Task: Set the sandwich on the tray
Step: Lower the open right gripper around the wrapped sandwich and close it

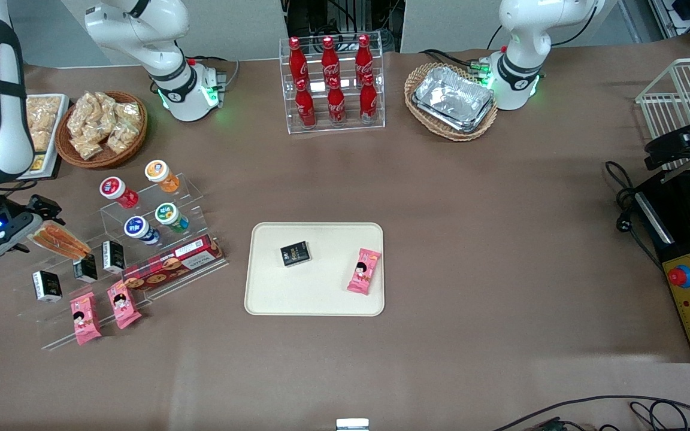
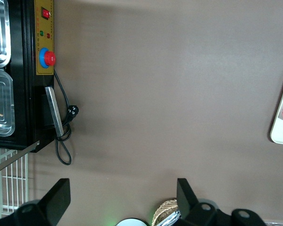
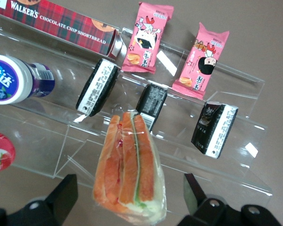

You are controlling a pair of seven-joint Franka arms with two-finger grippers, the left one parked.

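Observation:
The wrapped sandwich needs to go on the cream tray (image 1: pixel 321 293), so my gripper should grab it by its broad end (image 1: pixel 45 234) next.
The sandwich (image 1: pixel 60 239) (image 3: pixel 129 165), a clear-wrapped wedge with orange and green filling, lies on a step of the clear acrylic stand (image 1: pixel 111 263) toward the working arm's end of the table. My gripper (image 1: pixel 33 227) (image 3: pixel 128 181) is open, its two fingers standing wide on either side of the sandwich's broad end without touching it. The cream tray (image 1: pixel 321 293) (image 2: pixel 280 127) lies flat at the table's middle, well away from the gripper. On it sit a small black box (image 1: pixel 294 254) and a pink snack packet (image 1: pixel 364 270).
The stand also carries small lidded jars (image 1: pixel 141 230), small black boxes (image 3: pixel 99 87), a red biscuit box (image 1: pixel 174 263) and pink packets (image 3: pixel 144 37). A snack basket (image 1: pixel 102 129), a cola bottle rack (image 1: pixel 333 84) and a foil-tray basket (image 1: pixel 451 100) stand farther from the camera.

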